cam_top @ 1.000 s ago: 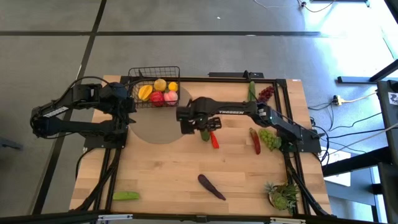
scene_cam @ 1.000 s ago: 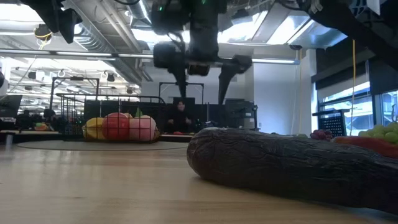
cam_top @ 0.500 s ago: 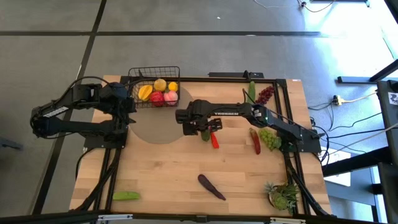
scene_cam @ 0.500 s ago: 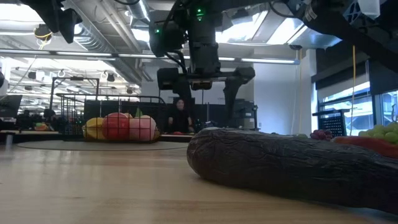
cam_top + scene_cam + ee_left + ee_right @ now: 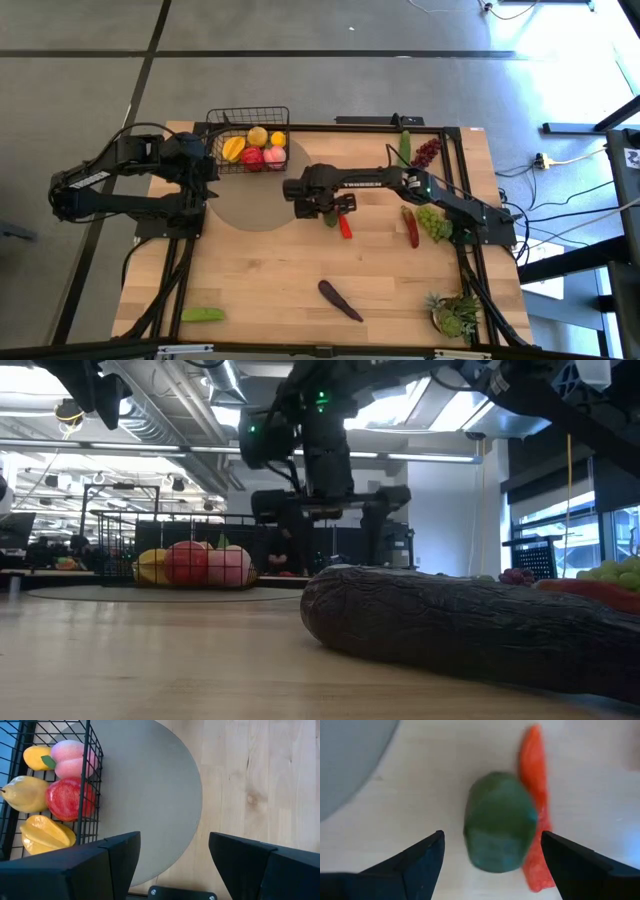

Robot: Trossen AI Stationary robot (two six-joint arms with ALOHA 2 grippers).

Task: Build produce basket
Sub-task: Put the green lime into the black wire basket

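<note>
The dark green lime is next for my right gripper, which will pick it up by its rounded sides and add it to the black wire basket (image 5: pixel 248 138).
The black wire basket (image 5: pixel 248 138) stands at the far left on a grey round mat (image 5: pixel 252 205) and holds a yellow lemon, a yellow pear, a yellow star fruit, a red apple and a pink peach (image 5: pixel 70 757). My right gripper (image 5: pixel 322 203) is open, pointing down over a small dark green lime (image 5: pixel 499 834) that lies on the table beside a red chili (image 5: pixel 534 820). Its fingers stand on either side of the green piece without touching it. It also shows in the low view (image 5: pixel 335 532). My left gripper (image 5: pixel 172 860) is open and empty beside the basket's near left corner (image 5: pixel 207 168).
A dark eggplant (image 5: pixel 340 300) lies near the front middle, and a green cucumber (image 5: pixel 203 314) at the front left. A second red chili (image 5: pixel 410 228), green grapes (image 5: pixel 433 222), dark red grapes (image 5: pixel 428 150) and a spiky potted plant (image 5: pixel 455 315) are on the right side.
My right gripper has gone down toward the table over the green lime and a little toward the table's left edge, keeping its fingers open.
</note>
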